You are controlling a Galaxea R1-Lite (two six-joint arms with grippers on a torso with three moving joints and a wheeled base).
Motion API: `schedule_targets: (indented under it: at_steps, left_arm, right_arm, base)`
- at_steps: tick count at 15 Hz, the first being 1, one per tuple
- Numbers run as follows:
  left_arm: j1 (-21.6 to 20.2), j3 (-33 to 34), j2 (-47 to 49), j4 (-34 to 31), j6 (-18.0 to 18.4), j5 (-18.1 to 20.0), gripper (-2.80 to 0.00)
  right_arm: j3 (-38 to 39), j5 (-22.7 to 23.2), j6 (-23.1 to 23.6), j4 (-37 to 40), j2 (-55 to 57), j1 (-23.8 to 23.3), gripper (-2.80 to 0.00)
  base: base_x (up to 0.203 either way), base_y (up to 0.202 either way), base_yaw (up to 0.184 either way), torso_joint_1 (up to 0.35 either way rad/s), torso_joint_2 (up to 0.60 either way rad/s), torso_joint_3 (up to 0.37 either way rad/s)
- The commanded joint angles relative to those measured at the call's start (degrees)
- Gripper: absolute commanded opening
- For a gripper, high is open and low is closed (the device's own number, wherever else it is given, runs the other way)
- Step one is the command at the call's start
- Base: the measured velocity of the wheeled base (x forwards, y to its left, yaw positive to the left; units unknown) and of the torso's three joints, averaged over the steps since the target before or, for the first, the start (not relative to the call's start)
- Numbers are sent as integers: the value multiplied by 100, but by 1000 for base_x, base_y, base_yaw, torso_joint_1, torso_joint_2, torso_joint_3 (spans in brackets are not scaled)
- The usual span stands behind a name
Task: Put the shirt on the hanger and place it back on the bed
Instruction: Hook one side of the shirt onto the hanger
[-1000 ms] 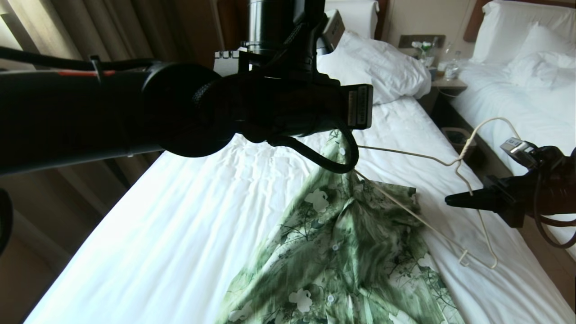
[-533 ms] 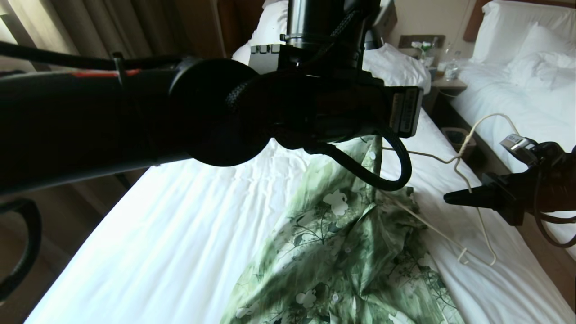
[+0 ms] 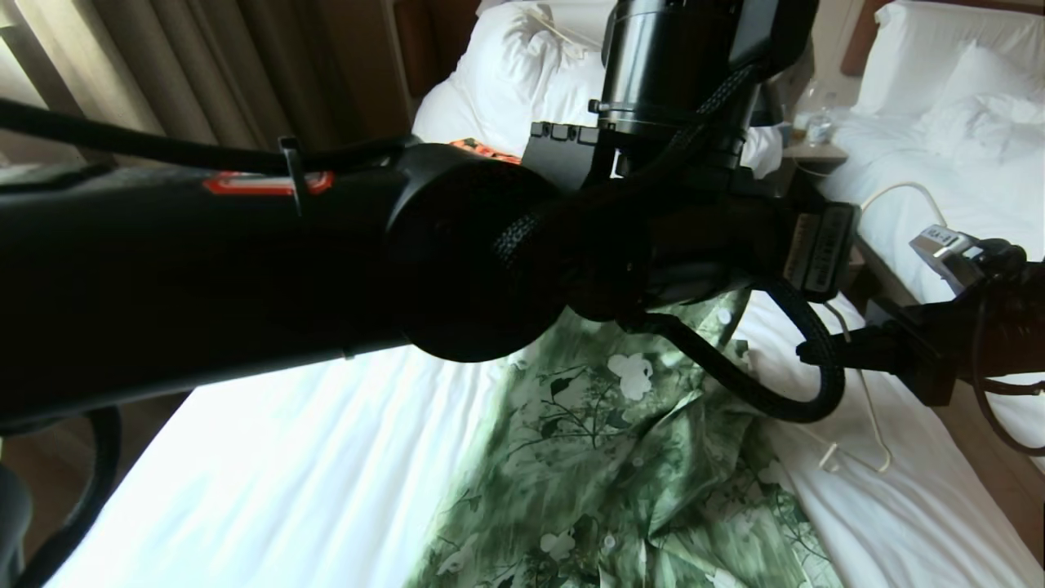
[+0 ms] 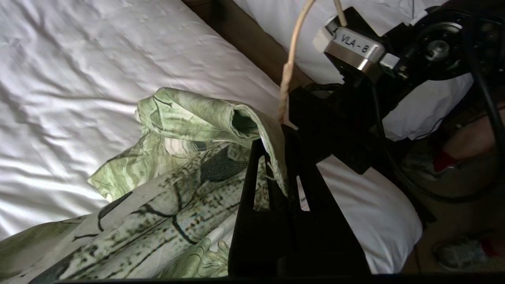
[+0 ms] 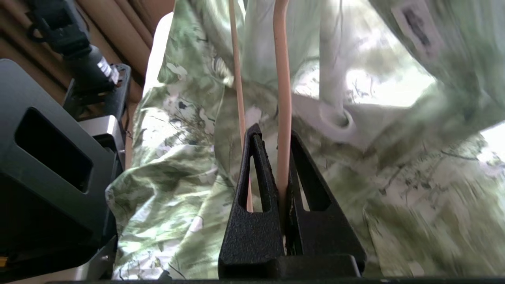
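The hanger's wire (image 4: 287,75) stands outside the lifted edge (image 4: 270,139), so it is too early to release. My left gripper should lower the shirt about 4 cm over the wire next.
The green flowered shirt (image 3: 620,457) lies crumpled on the bed (image 3: 269,474), with one edge lifted. My left gripper (image 4: 274,138) is shut on that lifted fabric edge (image 4: 221,114). In the head view its fingers are hidden behind the left wrist (image 3: 718,245). My right gripper (image 3: 804,353) hovers over the bed's right side, shut on the cream hanger (image 5: 283,79) by its wire. The hanger's lower end (image 3: 861,445) hangs beside the shirt. The right gripper (image 5: 276,132) points at the shirt (image 5: 394,177), and the two grippers are close together.
White pillows (image 3: 522,73) and a small orange garment (image 3: 490,151) lie at the bed's head. A second bed (image 3: 939,171) stands at the right across a narrow gap, with a nightstand holding bottles (image 3: 816,135) between them. Curtains (image 3: 204,73) hang at the left.
My left arm has swung to the right across the head view, carrying the shirt's edge sideways toward the hanger and the right gripper. The right gripper has hardly moved.
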State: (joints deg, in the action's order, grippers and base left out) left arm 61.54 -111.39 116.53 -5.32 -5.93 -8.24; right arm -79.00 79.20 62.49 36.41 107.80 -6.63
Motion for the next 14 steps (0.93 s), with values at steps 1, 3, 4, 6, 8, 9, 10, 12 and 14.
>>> schedule_targets:
  at_steps: [1,3,4,6,8,9,10,12,14]
  left_arm:
    - [107,-6,108,14,-177,77,-280]
    - [271,-6,219,61,-370,116,-280]
    - [342,-4,289,119,-373,120,-280]
    - [456,-1,363,224,-379,143,-280]
    - [573,29,410,197,-386,123,-280]
    - [590,29,442,191,-381,112,-280]
    - [614,29,497,214,-363,91,-280]
    - [622,23,573,226,-283,-2,-280]
    - [614,29,551,215,-264,-85,-280]
  right_arm:
    - [-37,145,35,15,-5,42,-280]
    - [-37,191,35,15,-14,136,-280]
    - [-37,192,35,15,-31,163,-280]
    - [-46,253,35,15,-61,188,-280]
    - [-37,304,35,15,-141,198,-280]
    - [-33,320,30,15,-156,198,-280]
    - [-22,347,30,15,-175,198,-280]
    - [-11,367,26,24,-207,206,-280]
    - [-1,394,31,24,-264,206,-280]
  base:
    - [0,0,0,0,0,0]
    - [0,0,0,0,0,0]
    - [0,0,0,0,0,0]
    - [0,0,0,0,0,0]
    - [0,0,0,0,0,0]
    - [0,0,0,0,0,0]
    - [0,0,0,0,0,0]
    - [0,0,0,0,0,0]
    - [0,0,0,0,0,0]
